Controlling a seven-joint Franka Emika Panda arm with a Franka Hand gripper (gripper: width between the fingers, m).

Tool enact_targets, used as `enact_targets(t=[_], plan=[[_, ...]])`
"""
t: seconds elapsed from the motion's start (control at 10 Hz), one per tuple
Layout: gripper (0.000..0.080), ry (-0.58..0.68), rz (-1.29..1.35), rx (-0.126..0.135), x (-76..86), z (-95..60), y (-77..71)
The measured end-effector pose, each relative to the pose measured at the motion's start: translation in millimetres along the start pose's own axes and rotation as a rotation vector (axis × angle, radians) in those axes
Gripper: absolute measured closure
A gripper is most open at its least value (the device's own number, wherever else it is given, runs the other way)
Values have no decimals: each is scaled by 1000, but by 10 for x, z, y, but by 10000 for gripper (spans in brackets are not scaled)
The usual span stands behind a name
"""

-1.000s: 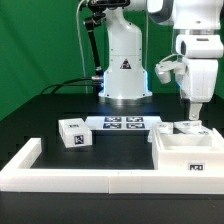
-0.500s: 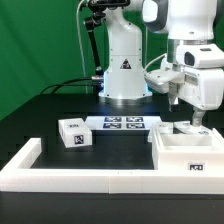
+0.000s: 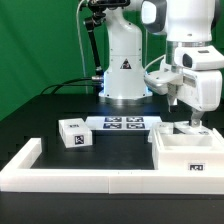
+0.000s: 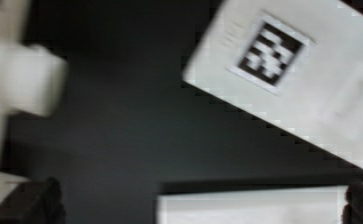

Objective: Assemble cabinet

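Observation:
The gripper grabs the small white cabinet piece by its narrow raised bar (image 3: 196,120) next, to assemble the piece with the cabinet's box body (image 3: 190,152).
The cabinet's box body (image 3: 190,152) lies at the front of the exterior view's right, one tag on its front. A small white cabinet piece (image 3: 187,128) lies just behind it. My gripper (image 3: 194,120) hangs right over that piece, jaws wide apart. In the wrist view my gripper (image 4: 197,203) is open, and a white piece (image 4: 267,206) lies between the fingertips (image 4: 30,201), nearer one of them. A white tagged block (image 3: 73,132) lies apart, toward the exterior view's left. Another flat white tagged surface (image 4: 276,52) shows in the wrist view; I cannot tell which piece it is.
The marker board (image 3: 125,124) lies mid-table in front of the robot base (image 3: 124,65). A long low white rim bar (image 3: 70,168) runs along the front and up the exterior view's left. A rounded white shape (image 4: 18,75) sits at the wrist view's edge.
My gripper has come down toward the small white piece behind the box body and turned a little. In the last half second it has barely moved. The parts have not moved.

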State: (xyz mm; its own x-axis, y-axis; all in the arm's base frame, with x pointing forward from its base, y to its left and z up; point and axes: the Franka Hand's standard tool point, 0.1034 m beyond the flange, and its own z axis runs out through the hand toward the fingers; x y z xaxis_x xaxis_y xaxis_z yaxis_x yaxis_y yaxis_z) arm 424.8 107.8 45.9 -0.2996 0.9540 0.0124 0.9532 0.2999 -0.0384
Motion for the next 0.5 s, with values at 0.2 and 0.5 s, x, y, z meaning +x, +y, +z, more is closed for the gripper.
enact_targets(t=[0.2, 0.5], plan=[[2, 10, -35, 29, 183, 74, -217], [2, 24, -44, 42, 289, 158, -329]])
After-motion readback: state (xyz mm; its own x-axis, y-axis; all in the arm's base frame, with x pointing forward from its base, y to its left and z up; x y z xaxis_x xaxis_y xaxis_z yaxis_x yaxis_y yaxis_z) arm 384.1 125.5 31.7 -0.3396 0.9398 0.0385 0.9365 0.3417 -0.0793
